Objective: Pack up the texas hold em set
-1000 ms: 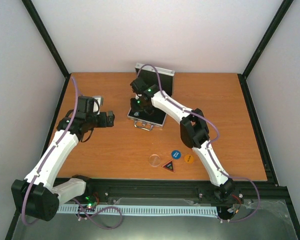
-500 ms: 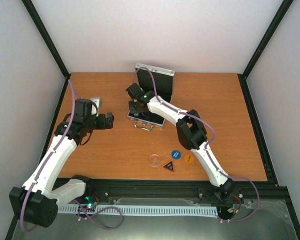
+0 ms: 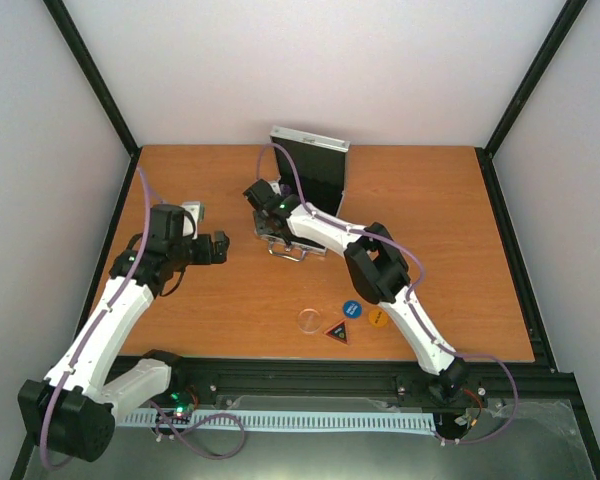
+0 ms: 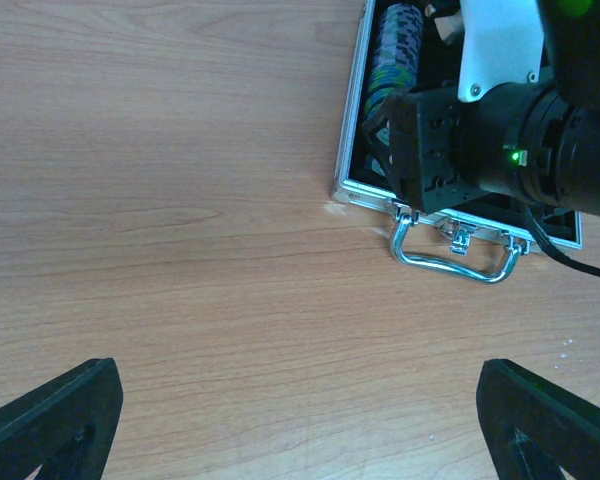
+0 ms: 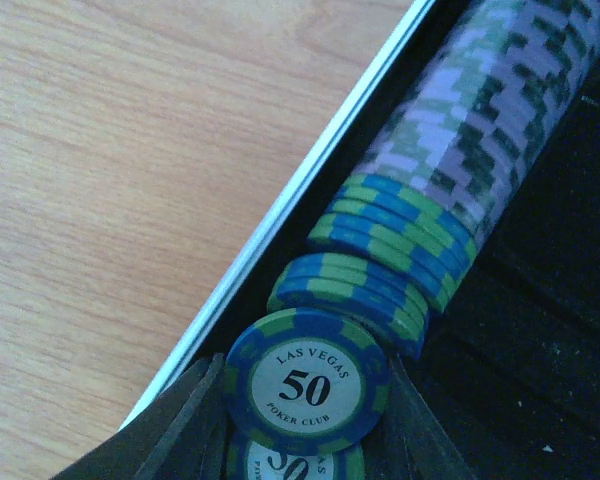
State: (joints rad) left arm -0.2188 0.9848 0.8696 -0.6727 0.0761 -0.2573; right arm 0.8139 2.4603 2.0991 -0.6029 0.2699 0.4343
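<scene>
My right gripper holds the blue-green chips [image 5: 308,382] inside the silver rim [image 5: 240,272], so it needs to let go of the chips now. They would rest in the slot.
The silver case [image 3: 311,161] of the texas hold em set stands open at the back of the table, its lid upright. In the right wrist view a row of purple and blue-green poker chips [image 5: 460,150] lies on edge in the black slot along the case's rim [image 5: 290,200]. My right gripper [image 5: 305,400] is shut on blue-green "50" chips [image 5: 308,382] at the near end of that row. My left gripper [image 4: 300,420] hovers open over bare wood, left of the case handle [image 4: 450,262].
Near the front middle of the table lie a clear round button [image 3: 309,320], a dark triangular button [image 3: 338,331], a blue round button [image 3: 352,309] and an orange one [image 3: 378,318]. Black frame posts and white walls surround the wooden table [image 3: 450,220].
My right gripper has shifted left to the case's left edge with the chips. The left arm has drifted slightly toward the front, its jaws still wide.
</scene>
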